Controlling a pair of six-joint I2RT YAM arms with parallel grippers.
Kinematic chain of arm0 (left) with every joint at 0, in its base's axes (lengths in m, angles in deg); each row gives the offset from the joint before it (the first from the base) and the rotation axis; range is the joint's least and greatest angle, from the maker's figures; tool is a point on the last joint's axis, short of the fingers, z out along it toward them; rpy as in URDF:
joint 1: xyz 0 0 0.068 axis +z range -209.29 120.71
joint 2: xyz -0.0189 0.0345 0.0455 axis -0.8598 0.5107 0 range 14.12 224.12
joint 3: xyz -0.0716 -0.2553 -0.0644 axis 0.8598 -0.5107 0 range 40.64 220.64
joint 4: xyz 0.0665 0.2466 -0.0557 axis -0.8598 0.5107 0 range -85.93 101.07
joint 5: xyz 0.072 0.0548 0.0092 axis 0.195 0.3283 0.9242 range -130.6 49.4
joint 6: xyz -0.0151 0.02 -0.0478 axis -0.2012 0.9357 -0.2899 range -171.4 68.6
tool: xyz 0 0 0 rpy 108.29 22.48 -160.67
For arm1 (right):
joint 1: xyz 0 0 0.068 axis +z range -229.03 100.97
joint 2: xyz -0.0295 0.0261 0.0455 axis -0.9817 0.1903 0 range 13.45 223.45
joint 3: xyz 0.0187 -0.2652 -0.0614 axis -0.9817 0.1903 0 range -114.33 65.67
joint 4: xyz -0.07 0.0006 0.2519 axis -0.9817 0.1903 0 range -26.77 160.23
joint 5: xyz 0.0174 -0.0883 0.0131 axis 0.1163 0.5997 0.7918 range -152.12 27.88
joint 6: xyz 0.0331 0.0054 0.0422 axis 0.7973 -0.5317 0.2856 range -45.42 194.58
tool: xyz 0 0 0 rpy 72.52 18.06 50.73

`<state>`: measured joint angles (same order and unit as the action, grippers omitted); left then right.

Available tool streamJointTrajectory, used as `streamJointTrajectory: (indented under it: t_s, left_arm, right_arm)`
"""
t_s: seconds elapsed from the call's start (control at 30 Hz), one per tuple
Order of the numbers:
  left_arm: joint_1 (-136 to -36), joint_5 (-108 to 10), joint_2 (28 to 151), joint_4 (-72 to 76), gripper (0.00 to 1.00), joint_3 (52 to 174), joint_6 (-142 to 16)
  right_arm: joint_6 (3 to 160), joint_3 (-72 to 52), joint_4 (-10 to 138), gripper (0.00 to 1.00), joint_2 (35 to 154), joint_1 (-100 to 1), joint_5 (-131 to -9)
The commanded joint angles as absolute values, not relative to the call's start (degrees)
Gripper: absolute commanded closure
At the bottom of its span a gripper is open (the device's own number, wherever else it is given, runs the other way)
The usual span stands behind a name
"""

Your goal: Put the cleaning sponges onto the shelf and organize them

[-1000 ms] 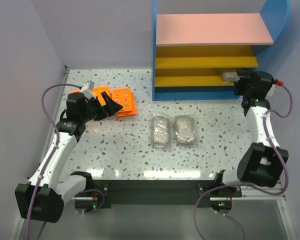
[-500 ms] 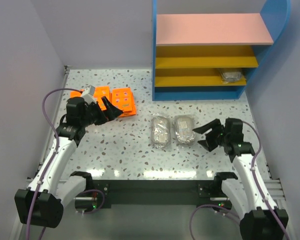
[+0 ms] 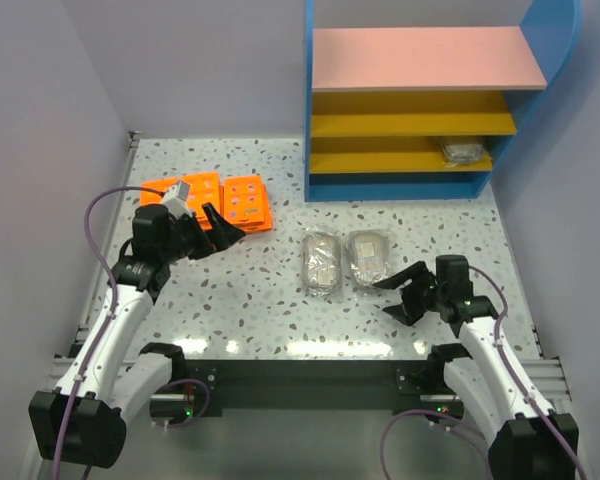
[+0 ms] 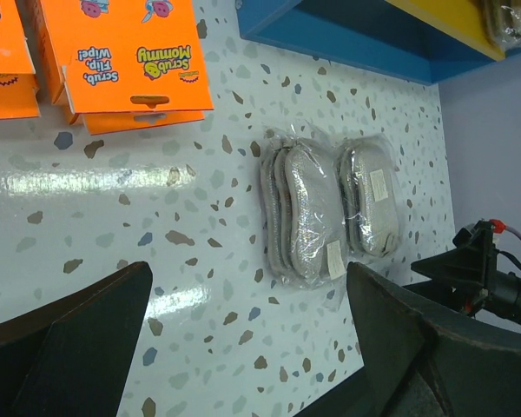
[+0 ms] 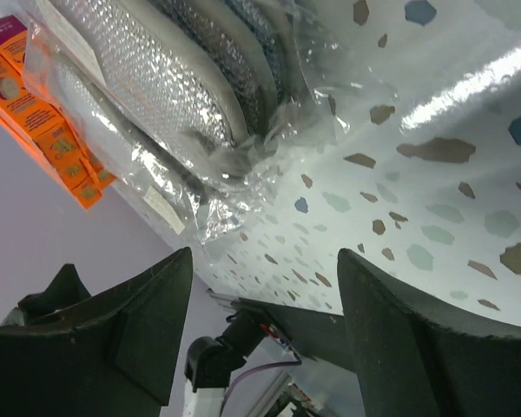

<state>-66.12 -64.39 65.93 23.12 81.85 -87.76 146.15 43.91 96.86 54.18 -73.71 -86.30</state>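
The wrapped pad's body should stay free to rest on the shelf [image 3: 420,58], so I need to grab the pad with my right gripper by the loose near end of its clear wrap [image 3: 366,285].
Orange sponge packs [image 3: 247,203] lie in stacks at the table's back left, with more of them [image 3: 195,188] beside. Two wrapped grey-beige pads [image 3: 320,262] [image 3: 368,258] lie side by side mid-table. A third pad [image 3: 464,152] rests at the right end of the lowest yellow board of the shelf [image 3: 420,58]. My left gripper [image 3: 220,228] hovers open just in front of the orange packs [image 4: 130,61]. My right gripper [image 3: 400,295] is open and empty, low over the table, just near-right of the right pad [image 5: 156,78].
The shelf's blue base [image 4: 347,39] stands on the table behind the pads. A purple wall rises on the left. The table's front rail [image 3: 310,375] holds both arm bases.
My right arm has drawn back from the shelf, leaving a wrapped pad on the lowest board, and has come down beside the right pad on the table. The left gripper has barely shifted.
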Motion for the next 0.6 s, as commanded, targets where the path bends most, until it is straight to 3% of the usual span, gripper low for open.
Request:
streamJointTrajectory:
  t_s: [0.0,0.23,0.43,0.57]
  left_arm:
    - [-66.3,-64.0,64.7,23.5,0.01,81.8,-87.0]
    - [-66.3,-63.7,65.9,23.0,0.01,82.0,-87.2]
    - [-66.3,-63.5,67.1,23.0,0.01,82.2,-87.2]
    - [-66.3,-62.6,66.8,23.5,0.01,82.3,-86.6]
  right_arm:
    - [149.4,44.7,86.3,0.29,57.6,-72.5,-82.9]
    - [154.6,43.8,74.9,0.3,68.3,-67.8,-75.9]
    - [157.1,42.9,76.8,0.46,72.6,-64.9,-64.6]
    - [157.1,44.3,78.3,0.65,70.0,-64.9,-59.5]
